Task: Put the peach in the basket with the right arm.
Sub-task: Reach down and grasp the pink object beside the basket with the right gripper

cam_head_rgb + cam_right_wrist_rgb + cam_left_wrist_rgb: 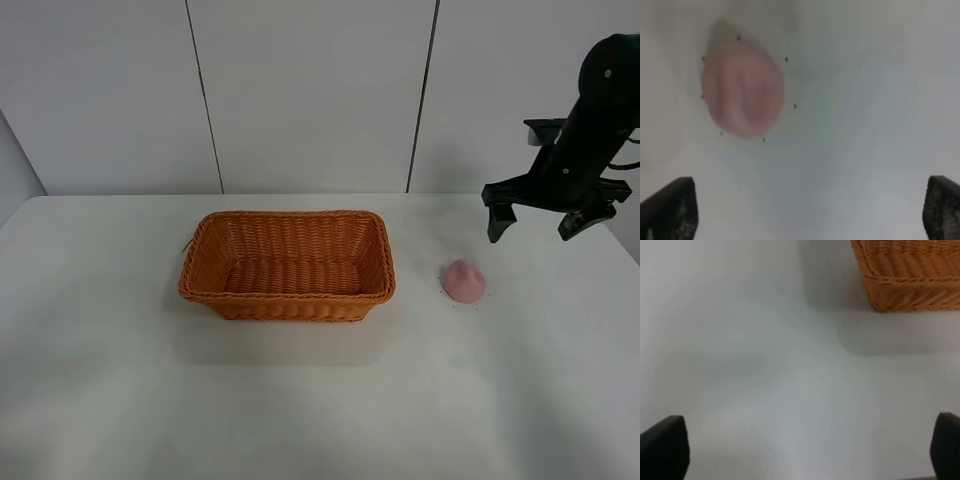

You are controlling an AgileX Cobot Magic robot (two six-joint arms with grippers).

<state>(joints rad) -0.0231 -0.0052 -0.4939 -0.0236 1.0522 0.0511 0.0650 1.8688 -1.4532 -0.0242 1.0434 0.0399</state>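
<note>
The peach (464, 280) should go in the basket, so my right gripper should next grab its rounded body.
A small pale pink peach (464, 280) lies on the white table, just right of the orange-brown wicker basket (288, 265). The black right arm hovers above and behind the peach, to its right; its gripper (534, 226) is open and holds nothing. The right wrist view shows the peach (743, 90) blurred below the two spread fingertips (670, 207). Only a corner of the basket (910, 275) appears in the left wrist view, with the left gripper (805, 450) open over bare table. The left arm is out of the exterior high view.
The white table (300, 400) runs wide around the basket, with a panelled white wall behind. Small dark specks ring the peach on the tabletop. The table's right edge lies close under the right arm.
</note>
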